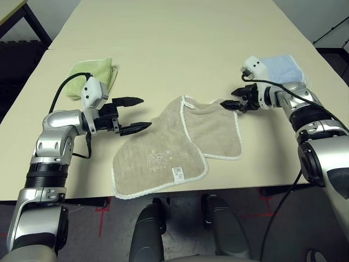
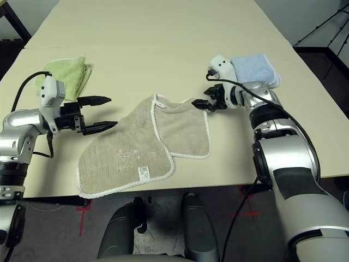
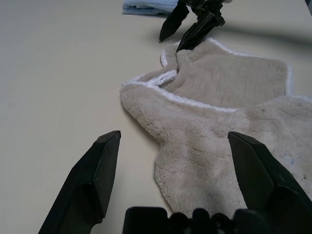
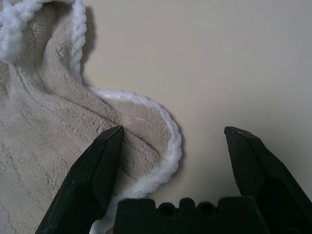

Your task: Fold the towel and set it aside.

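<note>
The towel's corner would be caught if my right gripper closed now, because its fingers reach down to cloth and tabletop on either side of the white edging (image 1: 236,117) (image 4: 165,161). My right gripper needs to close.
The towel (image 1: 180,147) is beige with white piped edging and lies loosely folded near the table's front edge, a small white label (image 1: 177,173) showing on its near part. My left gripper (image 1: 137,114) hovers open just left of the towel, its tips pointing at it. My right gripper (image 1: 227,105) is open at the towel's far right corner, one finger (image 4: 97,165) over the white edging (image 4: 165,161), nothing pinched between the fingers. In the left wrist view the towel (image 3: 229,122) lies ahead, with the right gripper (image 3: 187,29) at its far corner.
A folded lime-green cloth (image 1: 95,75) lies behind my left gripper. A folded light-blue cloth (image 1: 281,68) sits behind my right wrist. The cream table (image 1: 180,38) stretches bare toward the back; its front edge runs just under the towel.
</note>
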`<state>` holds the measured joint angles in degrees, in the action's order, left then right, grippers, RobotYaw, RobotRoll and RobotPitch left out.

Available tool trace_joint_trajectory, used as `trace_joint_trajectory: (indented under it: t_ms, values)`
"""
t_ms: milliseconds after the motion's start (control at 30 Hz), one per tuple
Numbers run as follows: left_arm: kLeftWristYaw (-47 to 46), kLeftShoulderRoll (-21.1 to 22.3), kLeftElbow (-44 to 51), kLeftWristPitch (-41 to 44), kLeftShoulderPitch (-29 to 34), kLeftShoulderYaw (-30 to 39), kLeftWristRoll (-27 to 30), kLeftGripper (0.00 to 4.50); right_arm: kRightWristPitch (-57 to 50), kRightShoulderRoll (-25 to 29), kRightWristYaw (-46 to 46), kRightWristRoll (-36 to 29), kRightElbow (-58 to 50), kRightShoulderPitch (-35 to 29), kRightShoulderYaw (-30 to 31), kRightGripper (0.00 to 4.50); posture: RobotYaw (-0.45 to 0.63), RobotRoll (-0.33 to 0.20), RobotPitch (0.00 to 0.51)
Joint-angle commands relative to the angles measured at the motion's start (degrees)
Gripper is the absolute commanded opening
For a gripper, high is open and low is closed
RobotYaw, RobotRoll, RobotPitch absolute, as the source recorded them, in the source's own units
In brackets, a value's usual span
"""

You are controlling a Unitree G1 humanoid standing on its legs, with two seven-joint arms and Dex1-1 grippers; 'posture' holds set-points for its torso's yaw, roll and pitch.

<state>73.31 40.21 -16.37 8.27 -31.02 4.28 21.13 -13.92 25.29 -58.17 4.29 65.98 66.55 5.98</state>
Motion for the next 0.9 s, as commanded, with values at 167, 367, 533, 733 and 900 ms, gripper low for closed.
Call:
trace_joint_trajectory:
  t_ms: [167,367,533,733,900]
  values:
    - [-0.14,-0.05,1.66,0.75,1.17,0.38,1.28,4.5,0.66,-0.49,-0.57,1.61,1.26,-0.78,0.95,3.23,-0.09,0.0,0.168]
    - [-0.25,0.14,1.79,0.7,1.3,0.29,1.63,4.5,0.49,-0.25,-1.01,1.75,1.16,-0.05,0.49,0.9,-0.09,0.0,0.168]
    - [-0.45,0.05,1.88,0.74,1.36,0.2,1.62,4.5,0.37,0.63,-1.1,0.25,0.65,0.7,-1.3,0.03,-0.09,0.0,0.163]
    - [-0.85,-0.06,2.22,0.91,1.83,0.16,1.69,4.5,7.95,0.74,1.66,-4.89,-1.22,2.16,-7.46,0.03,-0.09,0.0,0.163]
    - [-1.42,-0.58,2.59,1.14,1.99,-0.12,1.67,4.5,15.53,-0.74,3.13,-9.24,-2.49,3.98,-12.1,0.03,-0.11,0.0,0.16]
